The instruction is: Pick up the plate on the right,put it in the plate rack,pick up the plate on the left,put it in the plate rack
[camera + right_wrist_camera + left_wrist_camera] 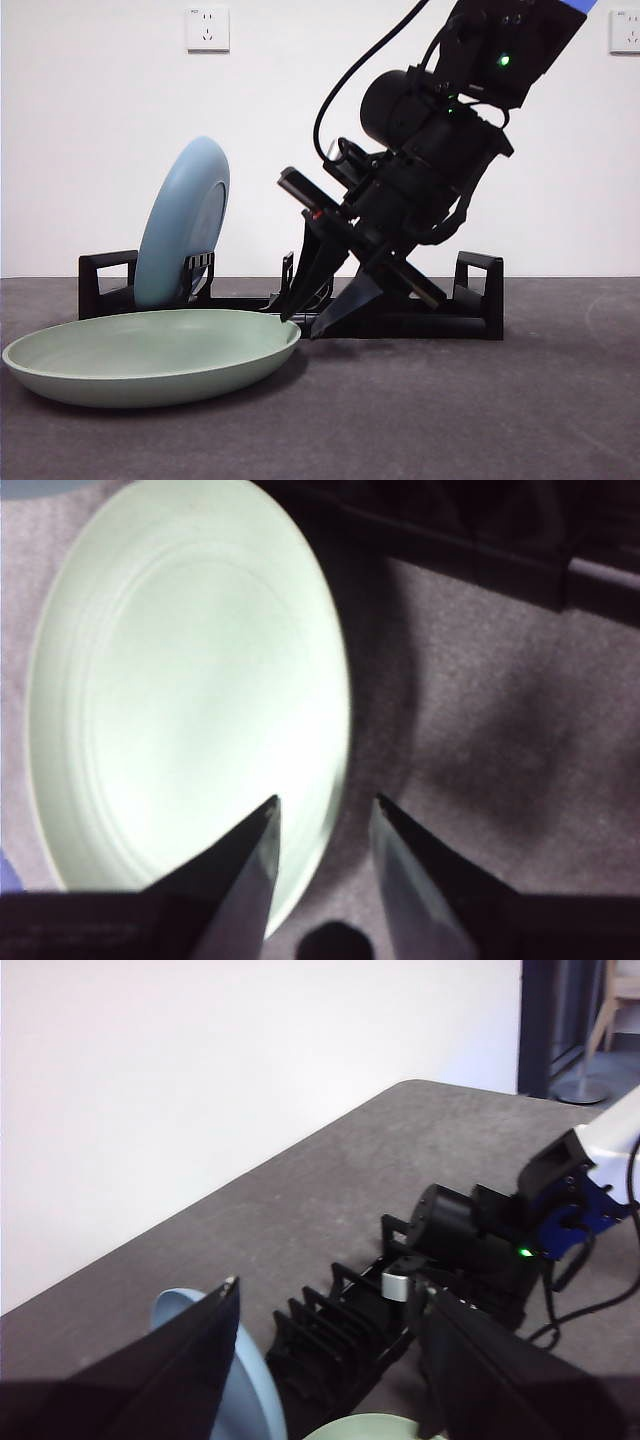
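Note:
I should stand the pale green plate in the plate rack [478, 300], so next my right gripper should grab the plate by its raised rim [291, 336].
A pale green plate [150, 352] lies flat on the grey table at the front left. A light blue plate [185, 220] stands tilted in the left end of the black plate rack [478, 300] behind it. My right gripper [302, 322] reaches down from the upper right, open, to the green plate's right rim. In the right wrist view the gripper [326, 802] has one jaw over the green plate [190, 700] and the other over bare table. My left gripper [330, 1290] hangs open and holds nothing, off to the left of the blue plate [255, 1390] and the rack [335, 1325].
A white wall with two sockets [207, 28] stands close behind the rack. The right arm's dark body [470, 1245] leans over the rack's right half. Grey table stretches to the right of the green plate [480, 400].

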